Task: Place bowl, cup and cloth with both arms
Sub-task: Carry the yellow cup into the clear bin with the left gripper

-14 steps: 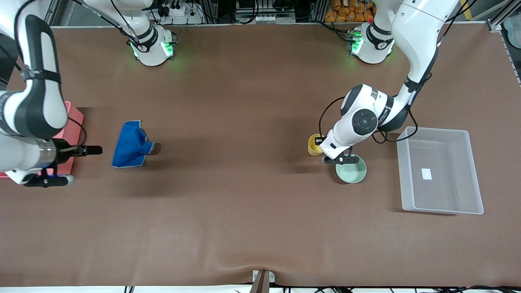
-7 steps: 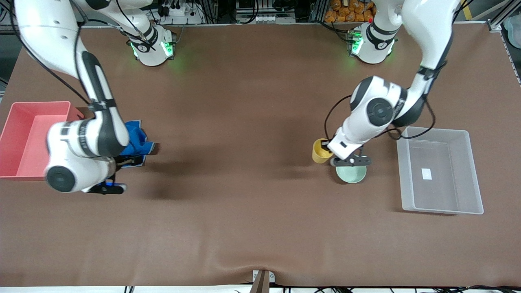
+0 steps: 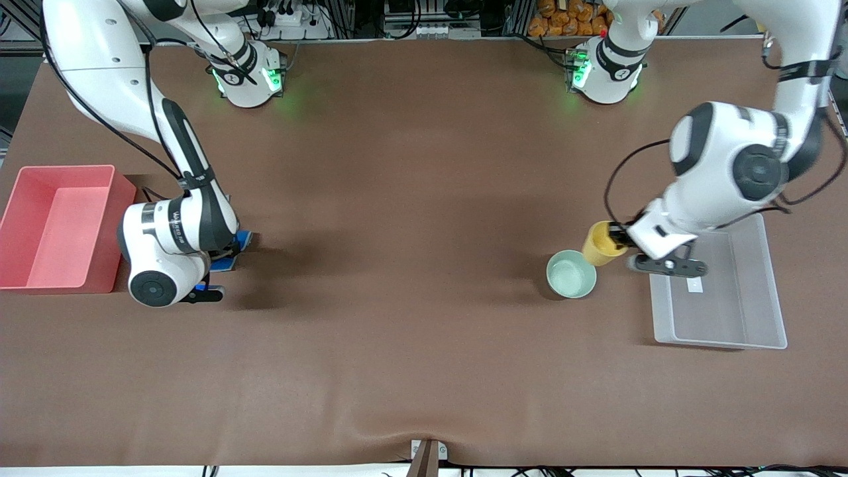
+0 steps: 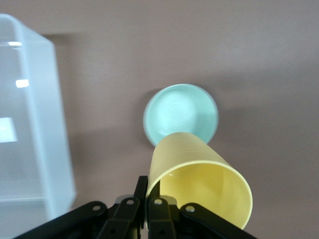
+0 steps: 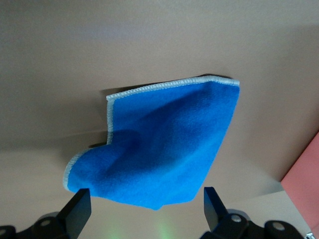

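The cloth lies slack on the tabletop with its hem spread out. My right gripper should grab the blue cloth (image 5: 159,144) by its rounded folded edge (image 5: 144,195) next for that reason.
My left gripper (image 3: 621,237) is shut on the rim of the yellow cup (image 3: 600,244) and holds it tilted in the air, between the mint-green bowl (image 3: 571,273) and the clear bin (image 3: 719,338). In the left wrist view the fingers (image 4: 143,188) pinch the cup's (image 4: 199,179) wall, with the bowl (image 4: 180,113) on the table below. My right gripper (image 5: 146,206) is open, low over the blue cloth (image 5: 159,144), its fingers spread past the cloth's near corner. In the front view the right wrist hides most of the cloth (image 3: 244,240).
A pink bin (image 3: 56,225) stands at the right arm's end of the table, close beside the right wrist; its wall shows in the right wrist view (image 5: 304,189). The clear bin (image 4: 30,124) holds a small white label.
My left gripper has lifted the cup from beside the bowl and carried it toward the clear bin. My right arm has swung from the pink bin to over the cloth.
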{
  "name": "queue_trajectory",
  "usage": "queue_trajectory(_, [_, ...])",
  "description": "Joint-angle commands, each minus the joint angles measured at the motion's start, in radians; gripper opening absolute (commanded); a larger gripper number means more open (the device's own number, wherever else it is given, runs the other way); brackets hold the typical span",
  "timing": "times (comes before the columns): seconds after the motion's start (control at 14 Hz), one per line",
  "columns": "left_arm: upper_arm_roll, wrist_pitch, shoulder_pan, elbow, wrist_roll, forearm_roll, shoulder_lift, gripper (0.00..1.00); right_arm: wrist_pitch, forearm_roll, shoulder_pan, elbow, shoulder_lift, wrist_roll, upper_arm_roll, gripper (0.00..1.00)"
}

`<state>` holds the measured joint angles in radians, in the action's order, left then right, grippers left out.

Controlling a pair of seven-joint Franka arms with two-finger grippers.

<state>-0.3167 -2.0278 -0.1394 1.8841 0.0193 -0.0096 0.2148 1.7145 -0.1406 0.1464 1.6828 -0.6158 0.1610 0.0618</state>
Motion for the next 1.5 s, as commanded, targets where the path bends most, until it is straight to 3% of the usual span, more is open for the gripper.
queue_trajectory(0.0, [-0.010,0.038,-0.093,-0.017,-0.144,0.017,0.006,0.00,0.026,-0.014,0.013,0.008,-0.009,0.035,0.001,1.00])
queue_trajectory(0.36, [-0.001,0.028,-0.255,-0.053,-0.435,0.032,0.083,0.00,0.100,-0.010,0.036,0.009,-0.050,0.130,0.000,1.00])
queue_trajectory(0.64, [0.001,0.021,-0.296,-0.095,-0.461,0.189,0.153,0.00,0.103,-0.010,0.045,0.018,-0.052,0.152,0.001,1.00])
queue_trajectory(1.0, [0.001,0.021,-0.367,-0.108,-0.556,0.191,0.230,0.00,0.100,-0.011,0.061,0.074,-0.044,0.181,0.001,0.79])
queue_trajectory(1.07, [0.001,0.021,-0.370,-0.106,-0.579,0.186,0.248,0.00,0.099,-0.011,0.062,0.075,-0.045,0.193,0.001,0.73])
queue_trajectory(1.14, [-0.001,0.020,-0.379,-0.108,-0.584,0.186,0.268,0.00,0.096,-0.011,0.061,0.075,-0.045,0.193,0.001,0.59])
queue_trajectory(1.29, [-0.001,0.015,-0.391,-0.103,-0.590,0.186,0.291,0.00,0.091,-0.011,0.055,0.074,-0.042,0.193,0.001,0.13])
queue_trajectory(1.36, [-0.001,0.015,-0.391,-0.102,-0.591,0.186,0.301,0.00,0.086,-0.011,0.045,0.072,-0.041,0.189,0.001,0.00])
queue_trajectory(1.43, [-0.001,0.014,-0.390,-0.102,-0.591,0.187,0.310,0.00,0.085,-0.011,0.044,0.071,-0.039,0.187,0.001,0.00])
